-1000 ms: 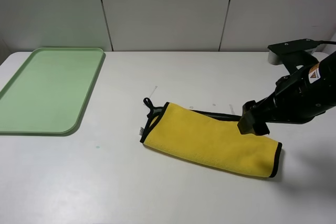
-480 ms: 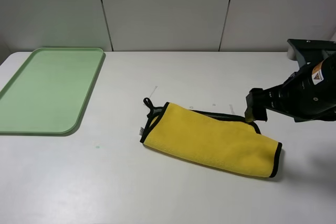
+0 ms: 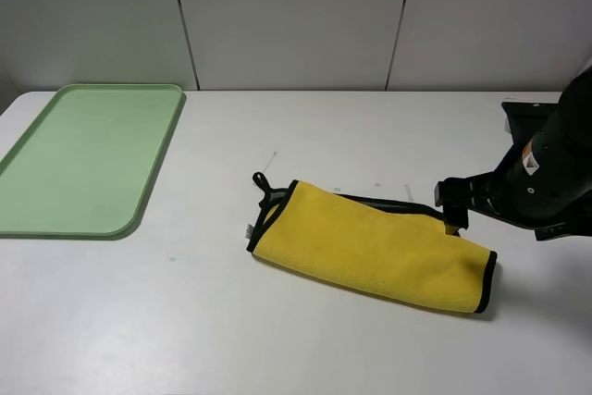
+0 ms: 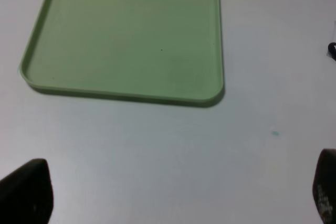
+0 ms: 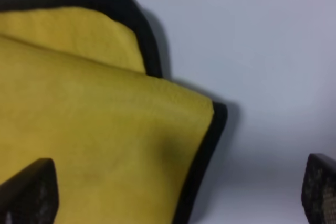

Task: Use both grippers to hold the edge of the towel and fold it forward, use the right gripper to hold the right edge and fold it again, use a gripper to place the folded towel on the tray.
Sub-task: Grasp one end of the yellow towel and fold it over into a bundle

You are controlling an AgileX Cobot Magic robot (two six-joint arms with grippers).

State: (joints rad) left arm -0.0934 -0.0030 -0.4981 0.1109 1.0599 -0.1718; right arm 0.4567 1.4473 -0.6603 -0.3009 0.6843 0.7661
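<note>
My right gripper is going to grab the yellow towel (image 3: 370, 247) by its black-trimmed short edge (image 3: 483, 273) next. Then it can fold the towel again.
The yellow towel (image 3: 370, 247) with black trim lies folded once on the white table, right of centre. It fills much of the right wrist view (image 5: 94, 145), where its right corner and black edge show. My right gripper (image 3: 452, 213) hovers over the towel's far right corner. In its wrist view it (image 5: 176, 192) is open, fingertips (image 5: 29, 192) wide apart and empty. The green tray (image 3: 83, 159) sits at the far left. My left gripper (image 4: 176, 203) is open and empty above the table near the tray (image 4: 131, 35). It is outside the exterior view.
The white table (image 3: 277, 339) ends at a grey panelled wall behind. The towel's hanging loop (image 3: 264, 184) points toward the tray. The right arm's dark body (image 3: 546, 178) stands at the table's right edge.
The right arm has pulled back to the right. Its gripper has shifted from over the towel's upper edge to the towel's far right corner. The towel has not moved.
</note>
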